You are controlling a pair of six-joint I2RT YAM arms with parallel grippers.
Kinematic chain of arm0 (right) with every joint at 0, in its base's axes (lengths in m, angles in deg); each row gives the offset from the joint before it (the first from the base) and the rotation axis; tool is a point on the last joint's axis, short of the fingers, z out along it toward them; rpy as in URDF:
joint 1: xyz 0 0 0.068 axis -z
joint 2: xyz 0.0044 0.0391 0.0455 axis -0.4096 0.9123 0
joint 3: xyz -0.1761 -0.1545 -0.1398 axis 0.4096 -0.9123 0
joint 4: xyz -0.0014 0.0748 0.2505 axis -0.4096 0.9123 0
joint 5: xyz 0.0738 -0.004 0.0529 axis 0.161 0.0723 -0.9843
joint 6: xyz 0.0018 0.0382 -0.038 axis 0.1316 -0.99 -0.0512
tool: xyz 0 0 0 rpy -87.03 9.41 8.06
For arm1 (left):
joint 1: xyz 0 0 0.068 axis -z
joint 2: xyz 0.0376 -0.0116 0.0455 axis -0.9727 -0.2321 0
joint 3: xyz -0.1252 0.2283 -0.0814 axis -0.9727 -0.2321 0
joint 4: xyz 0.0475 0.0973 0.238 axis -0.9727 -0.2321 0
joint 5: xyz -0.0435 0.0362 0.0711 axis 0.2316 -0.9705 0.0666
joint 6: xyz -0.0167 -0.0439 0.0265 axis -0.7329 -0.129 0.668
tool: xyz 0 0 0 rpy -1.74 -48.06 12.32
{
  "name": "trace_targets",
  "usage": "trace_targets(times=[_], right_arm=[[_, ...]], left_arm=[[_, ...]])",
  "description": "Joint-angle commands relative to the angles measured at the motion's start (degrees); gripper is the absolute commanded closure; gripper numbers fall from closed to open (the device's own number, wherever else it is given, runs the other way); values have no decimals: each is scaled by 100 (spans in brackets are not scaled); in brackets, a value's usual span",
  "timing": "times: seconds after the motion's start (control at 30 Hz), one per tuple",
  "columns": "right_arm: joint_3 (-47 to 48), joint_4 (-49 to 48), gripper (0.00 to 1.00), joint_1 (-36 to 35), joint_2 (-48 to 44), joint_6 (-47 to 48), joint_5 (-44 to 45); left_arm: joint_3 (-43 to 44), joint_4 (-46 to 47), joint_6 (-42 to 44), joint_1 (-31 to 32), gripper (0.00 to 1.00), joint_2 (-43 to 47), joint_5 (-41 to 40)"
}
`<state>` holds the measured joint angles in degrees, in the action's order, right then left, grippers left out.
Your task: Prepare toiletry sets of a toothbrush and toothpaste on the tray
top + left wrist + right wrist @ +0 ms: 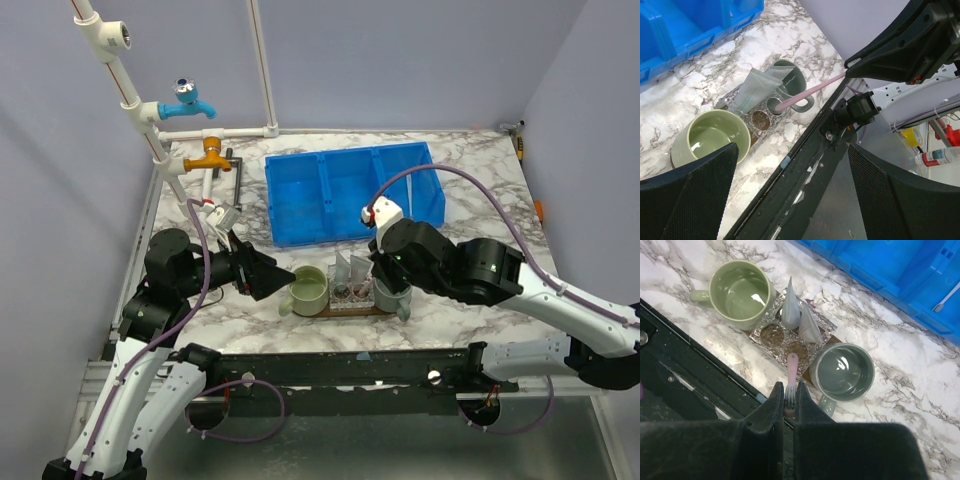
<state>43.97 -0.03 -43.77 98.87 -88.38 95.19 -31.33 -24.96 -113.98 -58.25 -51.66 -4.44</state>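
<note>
The pink toothbrush's lower end is still wholly above the holder's hole. My right gripper needs to keep holding the toothbrush, lower it about 8 cm and move it about 2 cm outward until that end is in the hole, and only then open.
My right gripper (789, 390) is shut on the bristle end of a pink toothbrush (791, 370). The toothbrush points down at a foil-covered holder (771, 332) on the dark-brown tray (352, 312). In the left wrist view the pink toothbrush (810, 92) slants down, with its lower end still above the holder's holes. Two whitish-grey toothpaste tubes (790, 305) (809, 326) stand in the holder. A green mug (740, 292) and a grey mug (842, 372) flank it. My left gripper (278, 274) is open and empty beside the green mug (308, 290).
The blue three-compartment bin (350, 190) stands behind the tray; a pale stick-like item (945, 297) lies in it. White pipes with a blue tap (188, 100) and an orange tap (210, 155) stand at the back left. The black table edge (805, 170) runs just in front of the tray.
</note>
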Motion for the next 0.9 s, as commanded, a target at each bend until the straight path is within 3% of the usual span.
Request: trace_targets(times=[0.0, 0.87], right_arm=[[-291, -248, 100, -65, -121, -135, 177], [-2209, -2074, 100, -62, -872, -572, 704]], left_arm=[[-78, -12, 101, -24, 10, 8, 165], [-69, -33, 101, -22, 10, -68, 159]])
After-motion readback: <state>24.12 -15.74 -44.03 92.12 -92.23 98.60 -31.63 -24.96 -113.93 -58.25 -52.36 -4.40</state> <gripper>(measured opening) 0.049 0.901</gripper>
